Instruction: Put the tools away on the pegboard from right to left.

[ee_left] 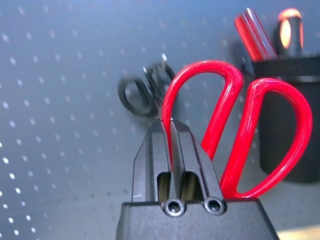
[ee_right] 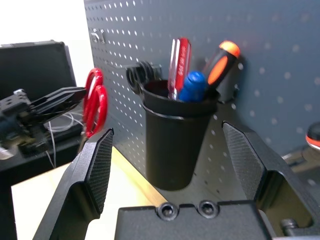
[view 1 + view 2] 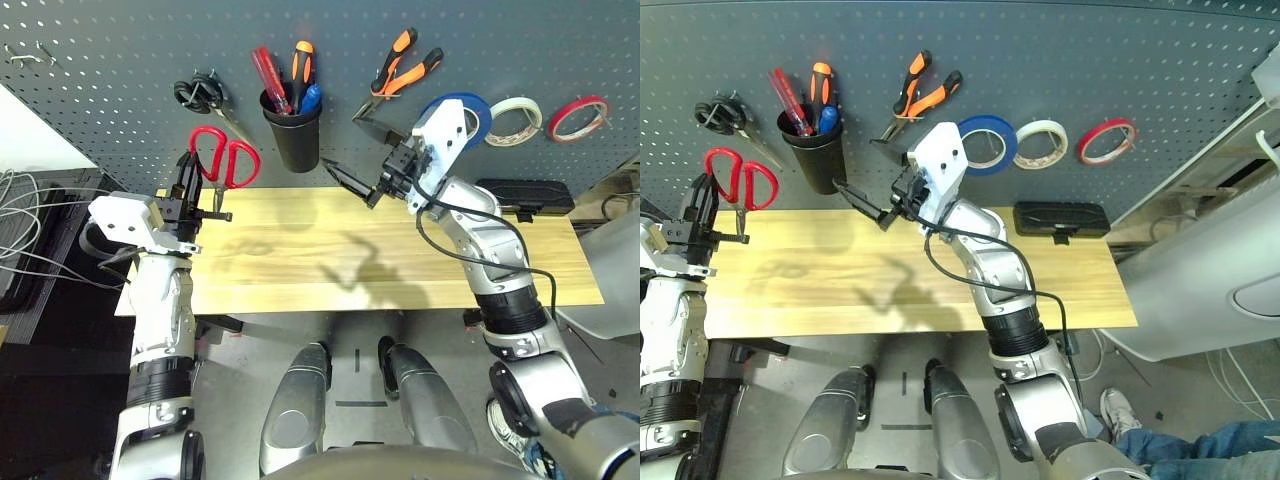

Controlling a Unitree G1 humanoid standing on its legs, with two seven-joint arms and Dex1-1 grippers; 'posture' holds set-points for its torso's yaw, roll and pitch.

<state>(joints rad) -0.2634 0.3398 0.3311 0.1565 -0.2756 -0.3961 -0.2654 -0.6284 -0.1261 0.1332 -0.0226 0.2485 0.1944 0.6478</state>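
Note:
My left gripper should move the red scissors about 5 cm toward the pegboard, onto the hook holding the black-handled scissors, before releasing them, since the red loops are still in front of that hook.
My left gripper (image 3: 189, 166) is shut on one loop of the red-handled scissors (image 3: 226, 158), holding them up close to the pegboard (image 3: 120, 60) left of the black cup (image 3: 293, 135). The left wrist view shows its fingers (image 1: 155, 150) clamped on the red handle (image 1: 205, 66). My right gripper (image 3: 360, 155) stands open and empty just right of the cup (image 2: 175, 145). The blue-handled screwdriver (image 3: 310, 97) stands in the cup. The orange-and-black pliers (image 3: 400, 65) hang on the board. The blue tape ring (image 3: 472, 107) hangs partly behind my right wrist.
Black-handled scissors (image 3: 198, 93) hang on a hook above the red ones. White tape (image 3: 515, 120) and red tape (image 3: 578, 117) hang at the far right. A black case (image 3: 525, 193) lies at the back right of the wooden table (image 3: 300, 250).

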